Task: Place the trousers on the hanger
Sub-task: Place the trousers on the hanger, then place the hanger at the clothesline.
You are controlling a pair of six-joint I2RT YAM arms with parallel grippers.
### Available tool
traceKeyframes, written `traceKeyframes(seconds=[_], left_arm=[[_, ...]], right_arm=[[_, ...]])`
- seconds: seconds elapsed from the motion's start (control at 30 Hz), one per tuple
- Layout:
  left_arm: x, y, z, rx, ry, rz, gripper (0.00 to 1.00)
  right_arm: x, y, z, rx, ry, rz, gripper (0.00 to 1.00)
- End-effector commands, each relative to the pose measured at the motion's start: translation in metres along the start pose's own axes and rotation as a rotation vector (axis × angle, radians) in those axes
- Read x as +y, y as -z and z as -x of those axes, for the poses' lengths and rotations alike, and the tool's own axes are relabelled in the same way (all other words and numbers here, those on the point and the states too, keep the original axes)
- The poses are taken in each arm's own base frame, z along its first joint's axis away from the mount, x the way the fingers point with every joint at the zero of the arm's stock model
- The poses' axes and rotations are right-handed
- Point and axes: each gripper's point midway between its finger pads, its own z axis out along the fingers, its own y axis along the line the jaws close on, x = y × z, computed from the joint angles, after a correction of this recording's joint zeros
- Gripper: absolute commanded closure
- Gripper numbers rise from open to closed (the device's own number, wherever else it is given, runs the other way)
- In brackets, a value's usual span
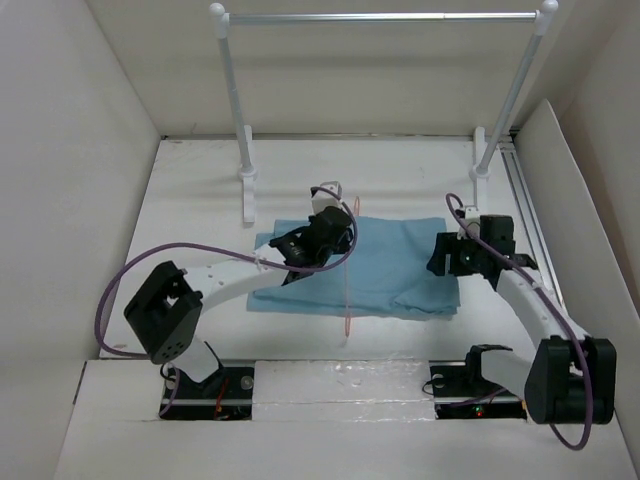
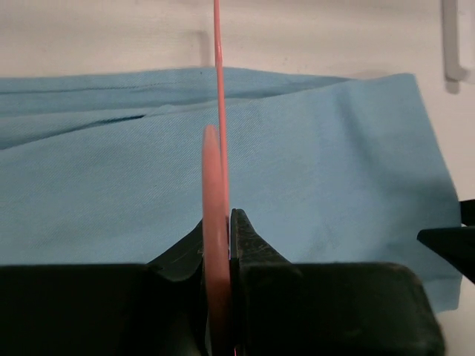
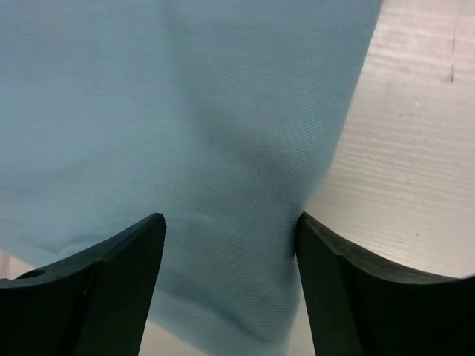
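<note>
My right gripper should take the hanger from my left gripper next, to carry the trousers (image 1: 390, 265) to the clothesline.
The light blue trousers (image 1: 390, 265) lie folded flat on the white table. The thin pink hanger (image 1: 348, 290) stands on edge across them, and my left gripper (image 1: 325, 235) is shut on it. In the left wrist view the hanger (image 2: 220, 111) runs straight up from between the closed left gripper (image 2: 219, 230), over the trousers (image 2: 334, 163). My right gripper (image 1: 445, 255) is at the trousers' right edge. In the right wrist view it (image 3: 230, 237) is open, its jaws astride the cloth's edge (image 3: 185, 111), not closed on it.
A silver rail (image 1: 380, 17) on two white-knobbed posts stands at the back of the table. White walls close in left, right and behind. A metal track (image 1: 525, 200) runs along the right side. Bare white table (image 3: 415, 148) lies right of the cloth.
</note>
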Motion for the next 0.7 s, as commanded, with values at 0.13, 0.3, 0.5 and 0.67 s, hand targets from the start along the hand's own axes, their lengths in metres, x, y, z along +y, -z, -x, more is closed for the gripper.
traceKeyframes(seconds=[0.13,0.3,0.5,0.67], left_arm=[[-0.057,0.082,0.13,-0.215,0.076,-0.144,1.0],[-0.069,0.119,0.17,-0.244,0.079,-0.162,1.0],[-0.089,0.158,0.216,-0.283,0.065,-0.212,1.0],[-0.103,0.183,0.253,-0.314,0.079,-0.274,1.0]], right_arm=[[0.093,0.102,0.093,-0.289,0.217,0.187,0.16],[0.17,0.171,0.128,-0.483,0.194,0.346,0.16],[0.27,0.21,0.142,-0.524,0.211,0.602,0.13],[0.319,0.213,0.149,-0.536,0.206,0.689,0.11]])
